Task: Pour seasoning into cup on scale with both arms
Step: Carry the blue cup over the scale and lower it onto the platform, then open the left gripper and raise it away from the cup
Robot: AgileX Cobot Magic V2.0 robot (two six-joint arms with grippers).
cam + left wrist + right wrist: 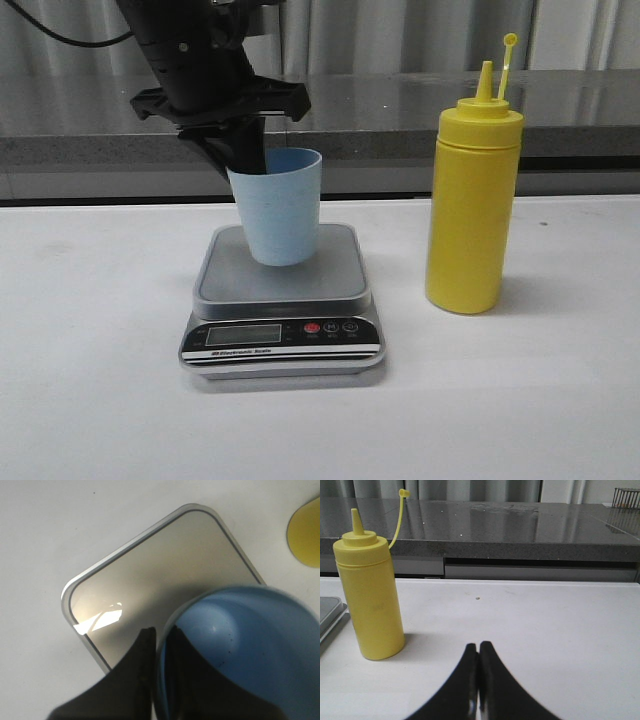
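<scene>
The base of the pale blue cup [279, 207] is still just above the scale's silver platform, so the cup would drop if let go and my left gripper should lower it further before releasing it.
The pale blue cup [279, 207] is tilted over the scale [283, 300], its base at or just above the silver platform. My left gripper [243, 152] is shut on the cup's rim, one finger inside and one outside; the left wrist view shows the cup [250, 640], the gripper [161, 645] and the platform [150, 575]. The yellow seasoning bottle [470, 195] stands upright on the table right of the scale, cap off its nozzle. My right gripper [479, 652] is shut and empty, low over the table to the right of the bottle [370, 590]. It is out of the front view.
A grey stone counter [400, 105] runs along the back of the white table [560, 400]. The scale's black panel with LCD and red button [311, 328] faces front. A corner of the scale [329, 612] shows in the right wrist view.
</scene>
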